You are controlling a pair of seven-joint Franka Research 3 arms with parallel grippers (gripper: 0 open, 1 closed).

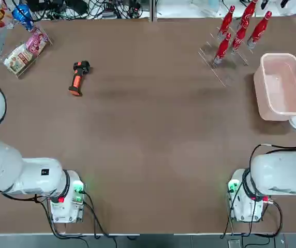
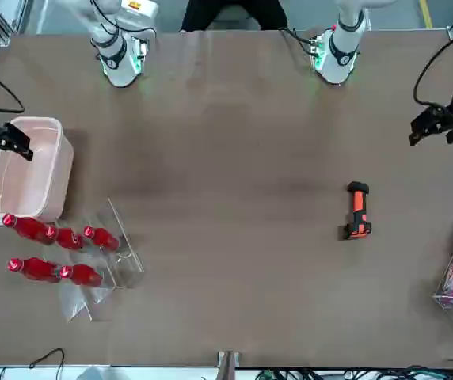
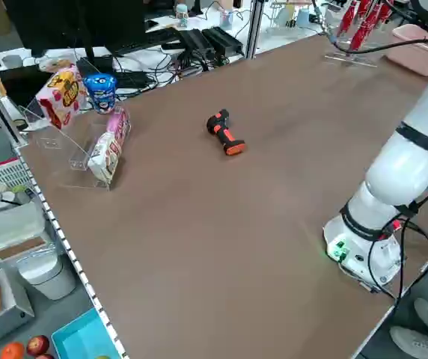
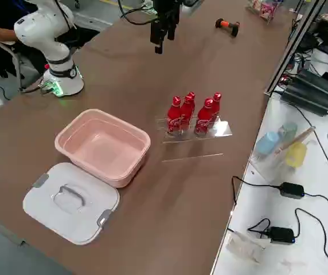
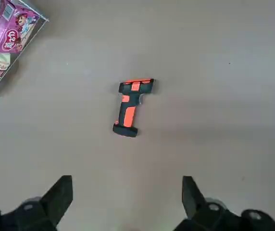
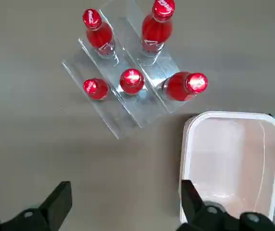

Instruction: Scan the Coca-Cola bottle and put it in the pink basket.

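The Coca-Cola bottle (image 2: 32,229) is to be scanned, so my left gripper will grab the black-and-orange scanner by its handle (image 2: 359,207).
Several red Coca-Cola bottles (image 1: 237,32) stand upright in a clear acrylic stand (image 1: 218,70) at the far right of the table, also seen as Coca-Cola bottles (image 6: 131,81) from above. The pink basket (image 1: 280,55) sits empty just beside them, toward the robot. My right gripper (image 6: 125,195) hangs open high above the table next to the basket rim (image 6: 229,114), holding nothing. My left gripper (image 5: 127,195) hangs open high over the left half, above and short of the black-and-orange scanner (image 5: 130,106), which lies flat.
A white lid (image 4: 72,200) with a handle lies beside the basket at the table's right edge. Snack packs in a clear holder (image 1: 26,49) sit at the far left corner. The scanner (image 1: 78,77) lies on the far left part of the brown tabletop.
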